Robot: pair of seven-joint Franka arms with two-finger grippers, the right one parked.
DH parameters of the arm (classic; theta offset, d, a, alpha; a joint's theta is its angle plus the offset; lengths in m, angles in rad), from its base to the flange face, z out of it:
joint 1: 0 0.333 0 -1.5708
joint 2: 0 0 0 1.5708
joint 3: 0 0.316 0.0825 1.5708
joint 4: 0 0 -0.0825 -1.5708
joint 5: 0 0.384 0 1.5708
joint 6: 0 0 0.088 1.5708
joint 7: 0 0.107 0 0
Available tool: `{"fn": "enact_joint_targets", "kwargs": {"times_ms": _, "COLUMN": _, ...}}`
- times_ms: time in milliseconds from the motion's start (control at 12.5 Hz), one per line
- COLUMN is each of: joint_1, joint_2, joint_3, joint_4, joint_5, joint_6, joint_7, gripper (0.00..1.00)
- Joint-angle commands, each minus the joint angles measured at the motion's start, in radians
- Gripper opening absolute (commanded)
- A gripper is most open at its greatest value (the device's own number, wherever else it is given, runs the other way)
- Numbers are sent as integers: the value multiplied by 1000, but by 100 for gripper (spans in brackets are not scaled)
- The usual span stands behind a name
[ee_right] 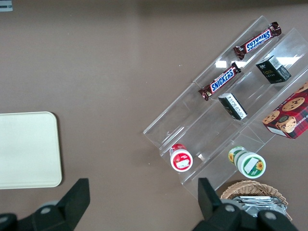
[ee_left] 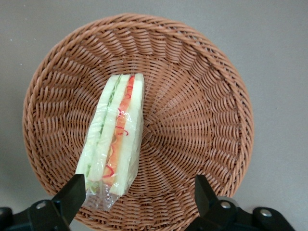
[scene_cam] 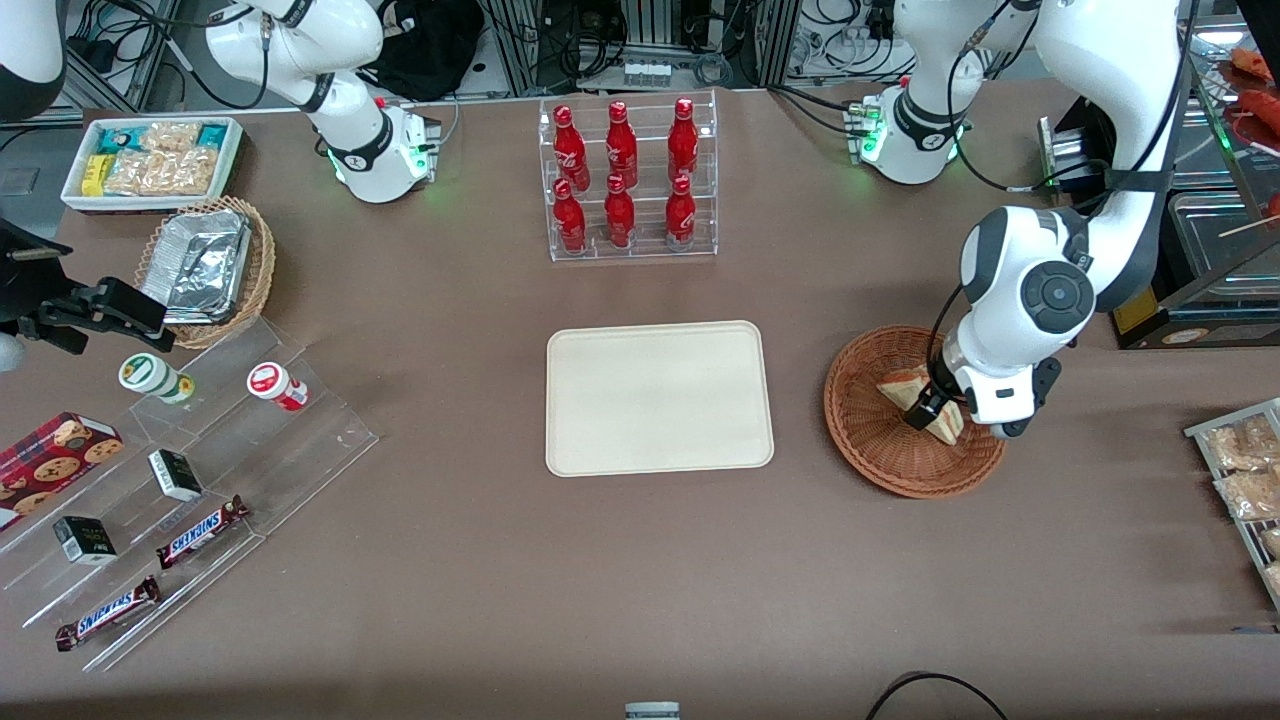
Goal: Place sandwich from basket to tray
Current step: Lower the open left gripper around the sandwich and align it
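Observation:
My left gripper takes hold of the sandwich by its end with the crinkled wrap (ee_left: 104,188) next, to bring it to the cream tray.
The sandwich (ee_left: 115,134), a plastic-wrapped wedge with pale bread and red and green filling, lies in the reddish-brown wicker basket (ee_left: 216,120). My left gripper (ee_left: 138,195) hovers low over the basket, open with its fingers spread wide. The sandwich's wrapped end sits close to one fingertip (ee_left: 72,195) and far from the other, and nothing is gripped. In the front view the gripper (scene_cam: 930,405) covers the middle of the sandwich (scene_cam: 900,388) inside the basket (scene_cam: 880,450). The cream tray (scene_cam: 658,397) lies bare beside the basket, toward the parked arm's end.
A clear rack of red bottles (scene_cam: 625,180) stands farther from the front camera than the tray. A white snack bin (scene_cam: 150,160), a tan basket with a foil container (scene_cam: 205,265) and clear steps with snacks (scene_cam: 180,480) sit toward the parked arm's end. A rack of packets (scene_cam: 1245,470) lies at the working arm's end.

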Motion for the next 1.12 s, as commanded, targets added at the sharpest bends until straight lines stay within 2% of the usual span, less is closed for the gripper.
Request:
{"fn": "enact_joint_targets", "kwargs": {"times_ms": 0, "joint_1": -14, "joint_2": -1, "joint_3": 8, "joint_4": -12, "joint_5": 5, "joint_6": 7, "joint_7": -3, "gripper": 100}}
{"fn": "enact_joint_targets", "kwargs": {"times_ms": 399, "joint_1": -5, "joint_2": -25, "joint_3": 14, "joint_4": -7, "joint_5": 5, "joint_6": -114, "joint_7": 39, "gripper": 100}}
{"fn": "enact_joint_targets", "kwargs": {"times_ms": 1036, "joint_1": 18, "joint_2": 11, "joint_3": 20, "joint_4": -18, "joint_5": 2, "joint_6": -71, "joint_7": 34, "gripper": 100}}
